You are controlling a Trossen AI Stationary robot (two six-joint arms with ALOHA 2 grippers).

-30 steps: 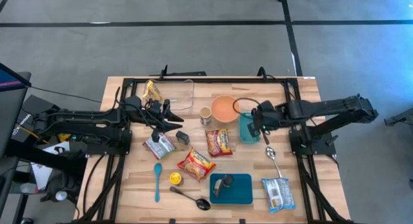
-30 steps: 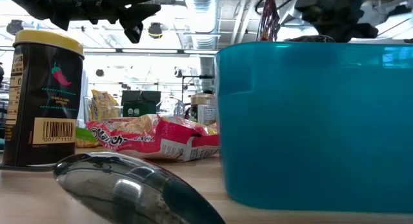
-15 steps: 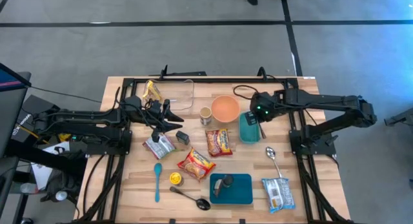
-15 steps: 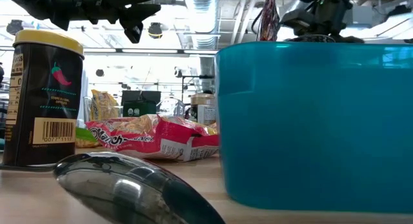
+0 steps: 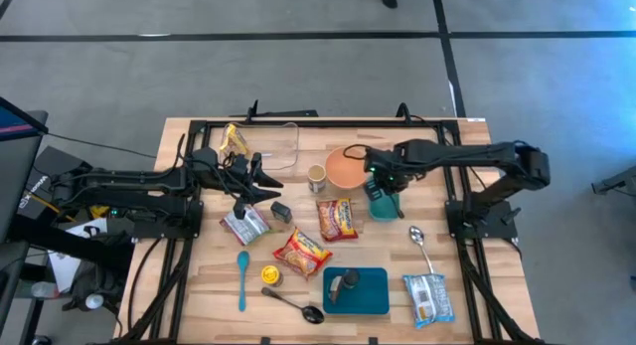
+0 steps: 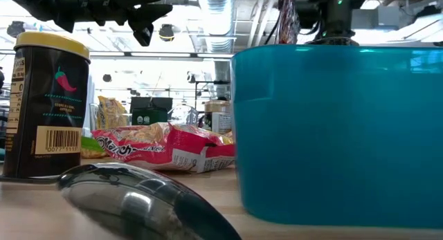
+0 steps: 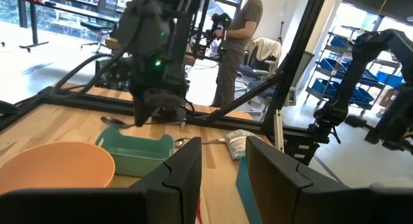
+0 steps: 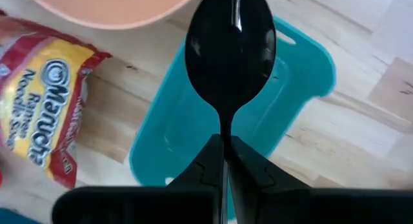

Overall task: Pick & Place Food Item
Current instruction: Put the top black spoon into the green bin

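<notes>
The bowl of the black spoon (image 8: 231,46) hangs above the teal container, so my right gripper needs to lower it about 7 cm before releasing.
My right gripper (image 5: 378,182) points down over the small teal container (image 5: 386,205), close to the orange bowl (image 5: 344,166). It is shut on a black spoon (image 8: 231,46). Ramen packets (image 5: 336,218) (image 5: 301,254) lie flat on the table beside the container; one shows in the right wrist view (image 8: 45,101). My left gripper (image 7: 222,164) waits level above the table's left half (image 5: 264,182), open, with nothing between its fingers. My right gripper pinches the black spoon's handle just behind the bowl (image 8: 224,130) between its two fingers. The fingers come from above, pointing down, across the handle. The spoon is held about level, bowl out to one side, clear over the teal container (image 8: 271,101).
A silver spoon (image 5: 421,241), a white packet (image 5: 429,297), a teal tray (image 5: 370,295), a spice jar (image 5: 269,275), a blue spoon (image 5: 241,275), a cup (image 5: 317,177) and a clear box (image 5: 285,144) lie about. A person (image 7: 239,43) stands beyond the table.
My right gripper has carried the black spoon toward the table's left and downward, from the teal container's right side to above its left part next to the orange bowl, tipping to point more steeply down. It stayed shut on the spoon.
</notes>
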